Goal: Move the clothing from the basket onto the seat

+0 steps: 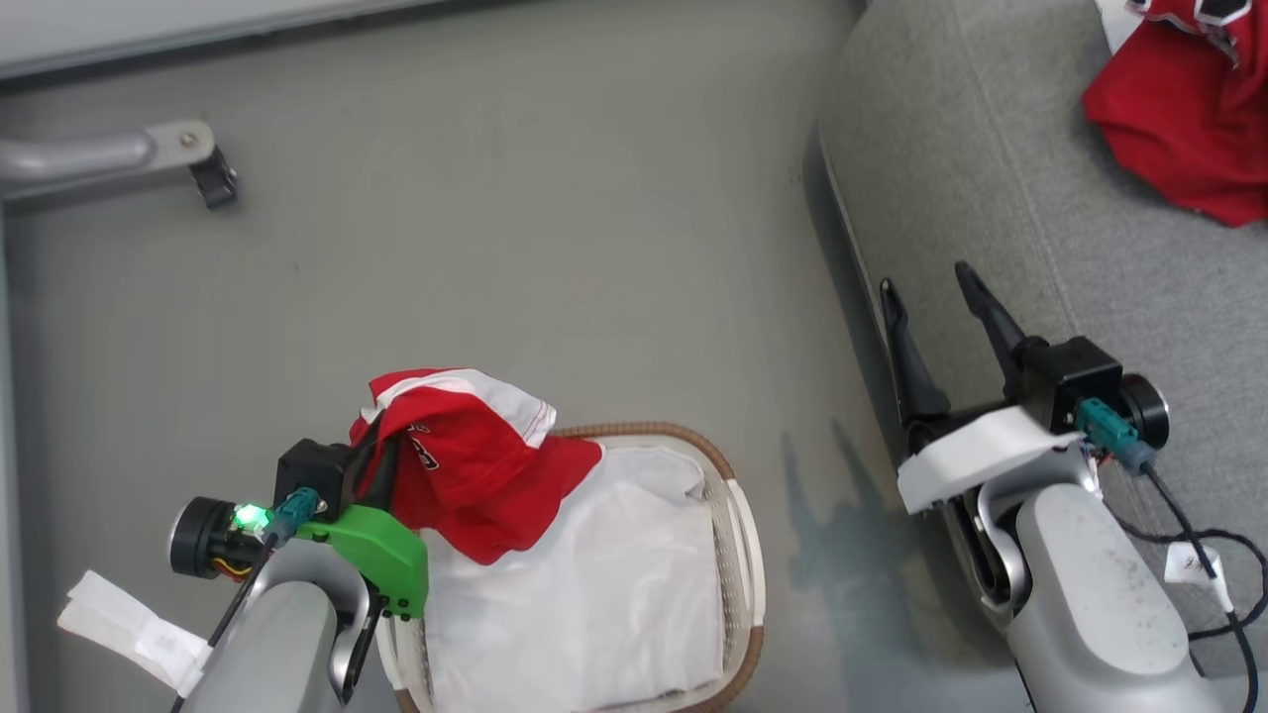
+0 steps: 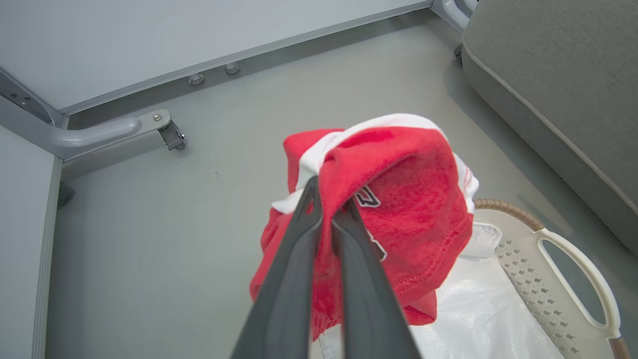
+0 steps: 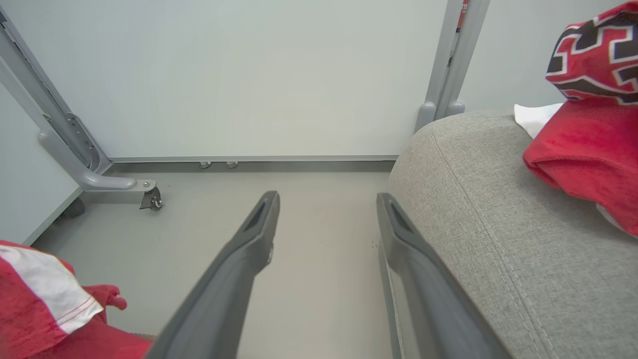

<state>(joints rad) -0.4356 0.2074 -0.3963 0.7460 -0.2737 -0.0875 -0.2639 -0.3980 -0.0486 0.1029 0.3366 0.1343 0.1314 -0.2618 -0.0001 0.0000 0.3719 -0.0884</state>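
Next, my right gripper picks up the red garment by its white-trimmed fold (image 1: 511,405) (image 3: 53,288) to bring the garment onto the grey seat.
A red garment with white trim (image 1: 466,456) hangs over the far left end of the basket (image 1: 741,515), and my left gripper (image 2: 326,199) is shut on a bunched fold of it. Its lower hem drapes onto the white liner cloth (image 1: 614,594) inside the basket. A black-and-white numeral shows on the garment (image 2: 413,199) beside the fingers. The grey seat (image 1: 991,198) fills the right side, with another red garment (image 1: 1189,119) lying at its far corner. My right gripper (image 1: 923,277) stands open at the seat's front edge, with nothing between its fingers (image 3: 249,239).
A grey frame leg with a caster (image 1: 198,168) reaches onto the floor at the far left, below a pale wall panel (image 3: 249,75). A black cable with a white tag (image 1: 1204,560) trails over the seat near my right wrist. Bare grey floor (image 1: 594,248) lies between basket and seat.
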